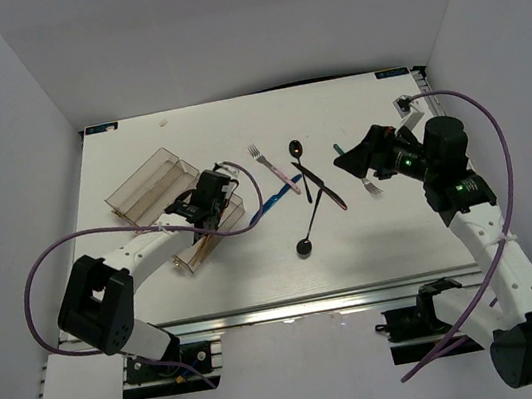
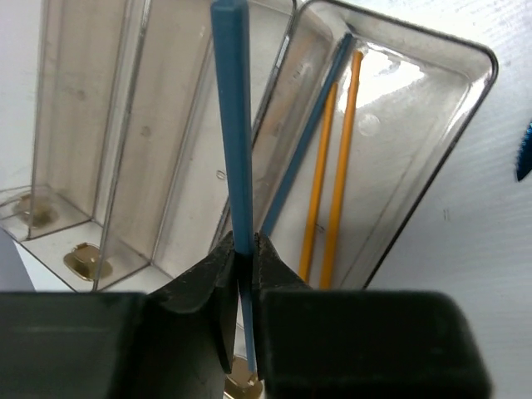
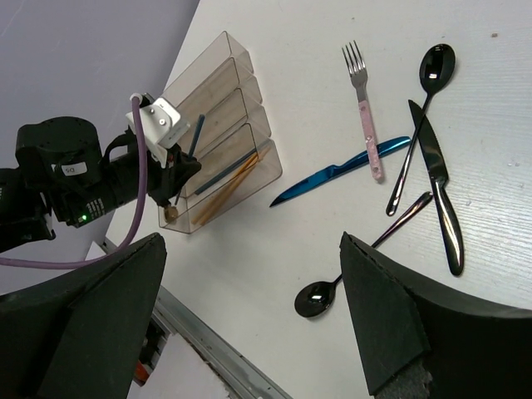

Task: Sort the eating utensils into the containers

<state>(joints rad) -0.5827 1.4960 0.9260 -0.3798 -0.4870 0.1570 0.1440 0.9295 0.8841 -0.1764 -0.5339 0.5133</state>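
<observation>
The fork's handle should stay free for handing over to my left gripper. My right gripper will next pick up the second fork (image 3: 362,100) by its neck near the tines.
The clear organiser tray (image 1: 143,187) lies at the left of the table. My left gripper (image 1: 208,201) hangs over its near-right end, shut on a blue stick (image 2: 233,125) that points along the compartments. In the left wrist view the gripper (image 2: 247,245) pinches the stick low. The right-most compartment (image 2: 432,125) holds two orange sticks (image 2: 332,166) and a blue stick (image 2: 303,137). My right gripper (image 1: 349,158) is open and empty above the table's right part; in its own view (image 3: 251,241) it hangs wide over the loose cutlery. A blue knife (image 3: 341,170), pink-handled fork (image 3: 362,100), two black spoons (image 3: 428,91) (image 3: 320,298) and a black knife (image 3: 436,195) lie loose mid-table.
A second fork (image 1: 372,186) lies just under the right gripper. The other tray compartments (image 2: 83,125) look empty. The table's near edge is a metal rail (image 1: 293,308). White walls close in the back and sides.
</observation>
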